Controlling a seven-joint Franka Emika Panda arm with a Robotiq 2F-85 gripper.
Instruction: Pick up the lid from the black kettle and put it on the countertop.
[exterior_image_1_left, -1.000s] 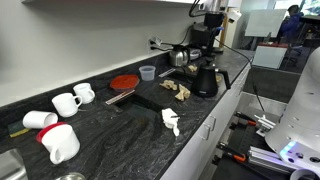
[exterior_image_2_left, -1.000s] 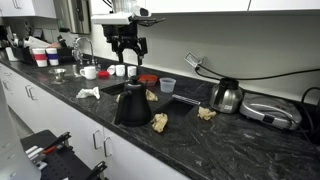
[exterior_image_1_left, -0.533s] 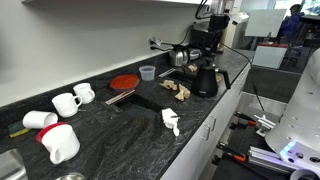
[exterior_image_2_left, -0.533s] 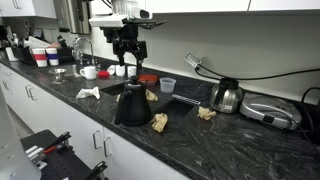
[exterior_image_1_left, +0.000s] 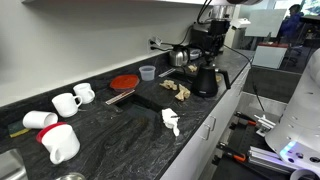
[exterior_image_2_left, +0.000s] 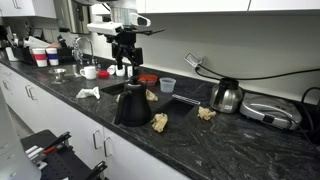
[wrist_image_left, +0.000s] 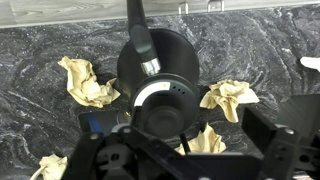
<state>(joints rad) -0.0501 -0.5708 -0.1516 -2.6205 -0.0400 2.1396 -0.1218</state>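
The gripper should next grab the lid's raised center knob from straight above, so the lid's bottom stays free to sit flat on the countertop.
The black kettle (exterior_image_2_left: 132, 105) stands near the front edge of the speckled dark countertop (exterior_image_2_left: 205, 142); it also shows in an exterior view (exterior_image_1_left: 205, 80). In the wrist view I look straight down on the kettle (wrist_image_left: 175, 60). Its small round dark lid (wrist_image_left: 163, 112) sits on the narrow top inside a pale ring. My gripper (exterior_image_2_left: 123, 63) hangs open and empty in the air above the kettle. In the wrist view its fingers (wrist_image_left: 175, 150) straddle the lid without touching it.
Crumpled paper balls (wrist_image_left: 86, 81) (wrist_image_left: 230, 97) lie around the kettle. A red disc (exterior_image_1_left: 124, 82), a small cup (exterior_image_1_left: 147, 72) and white mugs (exterior_image_1_left: 68, 101) sit further along. A shiny metal pot (exterior_image_2_left: 226, 97) and a tall coffee machine (exterior_image_1_left: 205, 38) stand nearby.
My gripper has come down a little and shifted sideways over the kettle, still open. The kettle and lid have not moved.
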